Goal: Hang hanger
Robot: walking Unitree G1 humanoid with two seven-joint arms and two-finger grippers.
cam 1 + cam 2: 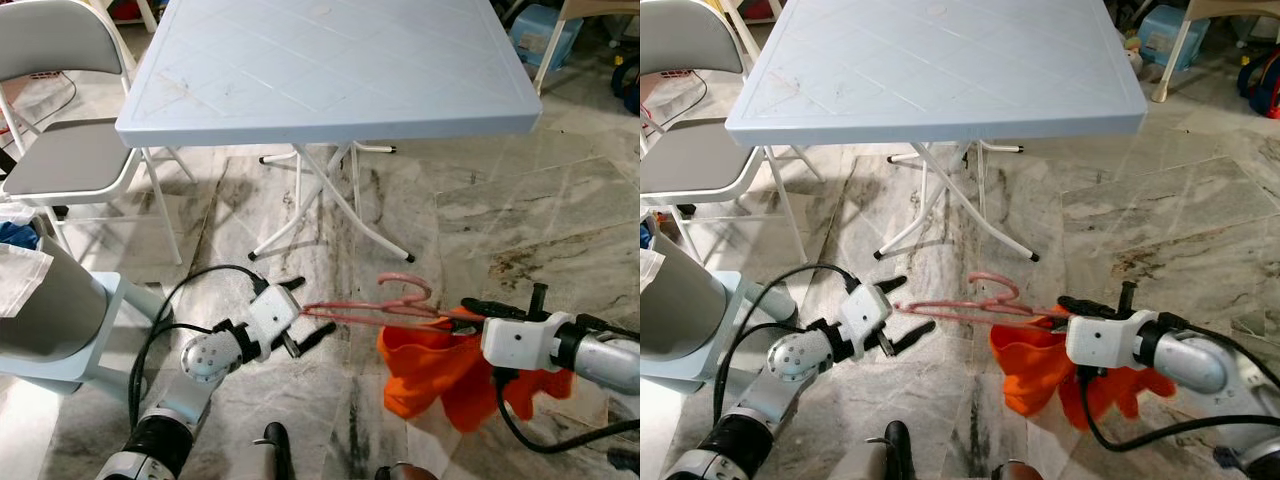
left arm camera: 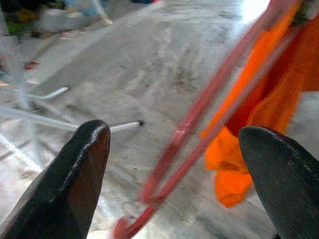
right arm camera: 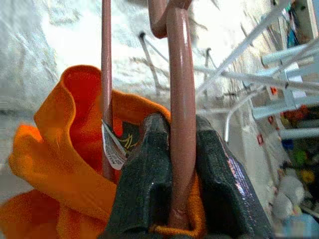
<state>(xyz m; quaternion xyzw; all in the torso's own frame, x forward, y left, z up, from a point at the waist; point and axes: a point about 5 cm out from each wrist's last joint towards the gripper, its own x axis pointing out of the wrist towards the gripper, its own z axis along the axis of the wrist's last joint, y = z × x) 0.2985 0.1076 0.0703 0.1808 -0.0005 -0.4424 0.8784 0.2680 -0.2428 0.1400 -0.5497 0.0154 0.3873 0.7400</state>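
The pink hanger has one end crowded by the orange garment (image 1: 450, 375) and the robot's right gripper, so the left gripper should next grab the hanger by its bare end (image 1: 325, 312).
A pink hanger (image 1: 370, 305) lies level in the air above the marble floor, an orange garment (image 1: 450, 375) drooping from its right end. My right gripper (image 1: 470, 318) is shut on the hanger near its hook; the right wrist view shows both fingers (image 3: 149, 184) clamping the pink bar (image 3: 178, 124). My left gripper (image 1: 305, 315) is open at the hanger's left tip. In the left wrist view the tip (image 2: 149, 191) sits between the spread fingertips (image 2: 82, 164), touching neither.
A light blue folding table (image 1: 330, 70) stands ahead, its white legs (image 1: 330, 200) just beyond the hanger. A grey folding chair (image 1: 70, 150) is at the left, and a grey bin (image 1: 40, 310) on a pale stool at the near left.
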